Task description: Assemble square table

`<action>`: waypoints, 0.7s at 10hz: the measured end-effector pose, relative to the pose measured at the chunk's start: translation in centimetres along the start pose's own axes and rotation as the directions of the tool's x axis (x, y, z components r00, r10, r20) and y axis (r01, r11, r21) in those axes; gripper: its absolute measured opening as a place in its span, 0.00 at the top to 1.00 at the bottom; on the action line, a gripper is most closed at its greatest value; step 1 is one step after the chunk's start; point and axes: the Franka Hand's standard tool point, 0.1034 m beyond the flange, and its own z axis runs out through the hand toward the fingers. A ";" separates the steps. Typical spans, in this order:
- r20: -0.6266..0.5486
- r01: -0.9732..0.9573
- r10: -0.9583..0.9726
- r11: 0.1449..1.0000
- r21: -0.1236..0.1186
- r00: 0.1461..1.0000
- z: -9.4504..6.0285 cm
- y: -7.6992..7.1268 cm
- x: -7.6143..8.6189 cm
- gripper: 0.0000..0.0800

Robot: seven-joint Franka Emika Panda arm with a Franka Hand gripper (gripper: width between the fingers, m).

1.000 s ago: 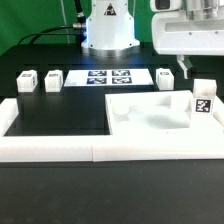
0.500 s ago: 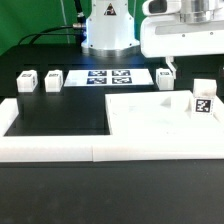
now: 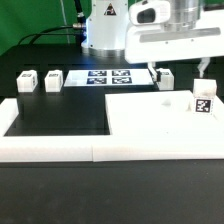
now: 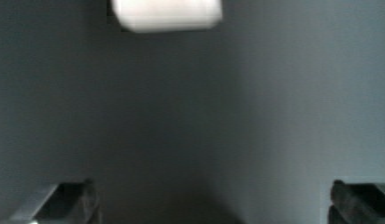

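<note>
The gripper picks up the leg post beside the marker board by its square body [image 3: 165, 80] next, to fit a leg to the tabletop.
The white square tabletop [image 3: 150, 122] lies flat at the exterior view's right. One tagged leg post [image 3: 203, 103] stands at its right side. Three more leg posts stand on the black table: two at the left [image 3: 25, 81] [image 3: 53, 79] and one [image 3: 165, 78] just behind the tabletop. My gripper [image 3: 177, 70] hangs open and empty above that rear post and the tabletop's back edge. In the wrist view my gripper [image 4: 212, 205] shows dark fingertips [image 4: 64, 200] far apart, with dark table between them and a blurred white block [image 4: 168, 13] ahead.
The marker board [image 3: 107, 77] lies flat behind the tabletop, in front of the robot base [image 3: 108, 30]. A long low white border wall [image 3: 55, 150] runs along the front and left of the work area.
My gripper has moved toward the exterior view's left, from beyond the tabletop's right rear corner to above the rear leg post. The parts have not moved.
</note>
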 end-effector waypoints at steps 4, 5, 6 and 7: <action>-0.036 0.043 -0.044 0.999 -0.022 0.998 1.5 -0.2 -2.3 0.19; -0.004 0.042 -0.042 0.999 -0.019 0.999 1.6 -0.3 -2.6 0.19; 0.097 0.040 -0.039 0.999 -0.008 0.995 1.8 -0.3 -3.5 0.19; 0.204 0.022 -0.021 1.000 -0.001 0.979 2.0 0.2 -4.6 0.19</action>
